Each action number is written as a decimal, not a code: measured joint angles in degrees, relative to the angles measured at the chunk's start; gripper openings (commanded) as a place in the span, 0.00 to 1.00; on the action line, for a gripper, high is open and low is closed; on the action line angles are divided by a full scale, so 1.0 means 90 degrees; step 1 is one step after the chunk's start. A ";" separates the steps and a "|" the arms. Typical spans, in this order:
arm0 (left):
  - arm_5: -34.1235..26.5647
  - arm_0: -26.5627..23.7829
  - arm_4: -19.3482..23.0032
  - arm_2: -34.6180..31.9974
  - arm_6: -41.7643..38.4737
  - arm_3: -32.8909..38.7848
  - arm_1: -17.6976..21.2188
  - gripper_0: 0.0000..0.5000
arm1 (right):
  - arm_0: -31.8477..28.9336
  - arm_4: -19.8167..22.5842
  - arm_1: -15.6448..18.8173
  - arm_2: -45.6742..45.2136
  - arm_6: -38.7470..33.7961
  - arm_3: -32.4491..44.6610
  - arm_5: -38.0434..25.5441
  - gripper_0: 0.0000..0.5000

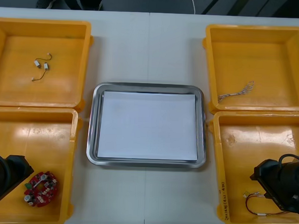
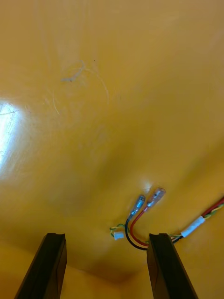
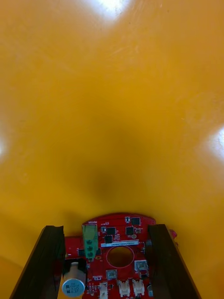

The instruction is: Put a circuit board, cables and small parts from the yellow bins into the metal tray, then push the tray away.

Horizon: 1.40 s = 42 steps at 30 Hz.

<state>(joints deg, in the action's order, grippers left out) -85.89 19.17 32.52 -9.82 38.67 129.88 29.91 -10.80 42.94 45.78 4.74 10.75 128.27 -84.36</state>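
The circuit board lies flat in the bin, but its green terminal block (image 3: 90,241) stands up with flat sides, so my left gripper should pinch that block next.
A round red circuit board (image 1: 40,188) lies in the near left yellow bin (image 1: 32,119). My left gripper (image 1: 15,171) is down in that bin beside it. In the left wrist view the left gripper (image 3: 105,230) is open and its fingers (image 3: 46,261) straddle the circuit board (image 3: 116,233). A red and yellow cable (image 1: 258,204) lies in the near right yellow bin (image 1: 237,145), where my right gripper (image 1: 266,177) hangs low. In the right wrist view the right gripper (image 2: 106,239) is open, and the cable's (image 2: 140,219) red and black ends lie just inside one finger (image 2: 165,266).
The metal tray (image 1: 94,139), white inside, sits mid-table between the bins. The far left bin (image 1: 69,26) holds small metal parts (image 1: 41,66) on thin wires. In the far right bin (image 1: 292,34) lies a thin cable (image 1: 235,92).
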 measured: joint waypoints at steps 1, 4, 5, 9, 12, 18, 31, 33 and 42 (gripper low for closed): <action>0.0055 0.0030 -0.0002 0.0000 0.0001 -0.0009 -0.0002 1.00 | 0.0000 -0.0021 -0.0005 0.0047 0.0000 -0.0038 0.0044 1.00; 0.0183 0.0091 -0.0024 0.0006 0.0010 -0.0078 -0.0045 1.00 | -0.0004 -0.0081 -0.0045 0.0135 0.0000 -0.0107 0.0060 1.00; 0.0223 0.0097 -0.0041 0.0011 0.0023 -0.0117 -0.0080 1.00 | -0.0012 -0.0106 -0.0059 0.0153 0.0000 -0.0117 0.0060 1.00; 0.0401 0.0099 -0.0111 0.0084 0.0251 -0.0295 -0.0220 1.00 | -0.0073 -0.0183 -0.0100 0.0200 -0.0002 -0.0123 0.0060 1.00; 0.0540 0.0099 -0.0138 0.0186 0.0533 -0.0404 -0.0247 1.00 | -0.0106 -0.0239 -0.0114 0.0249 -0.0012 -0.0124 0.0060 1.00; 0.0565 0.0101 -0.0145 0.0233 0.0696 -0.0461 -0.0249 1.00 | -0.0122 -0.0365 -0.0141 0.0421 -0.0524 -0.0154 0.0167 1.00; 0.0584 0.0273 -0.0145 0.0233 0.0696 -0.0446 -0.0249 1.00 | -0.0126 -0.0556 -0.0351 0.0563 -0.0531 -0.0481 0.0466 1.00; 0.0584 0.0304 -0.0144 0.0233 0.0696 -0.0408 -0.0249 1.00 | -0.0127 -0.0581 -0.0366 0.0598 -0.0531 -0.0586 0.0616 1.00; 0.0492 0.0431 -0.0140 0.0230 0.0696 -0.0089 -0.0249 1.00 | -0.0127 -0.0646 -0.0367 0.0646 -0.0531 -0.0639 0.0791 0.51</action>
<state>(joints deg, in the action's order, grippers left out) -81.46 23.05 31.26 -7.75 44.94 129.08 27.66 -11.94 37.13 42.47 10.55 5.98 122.52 -77.24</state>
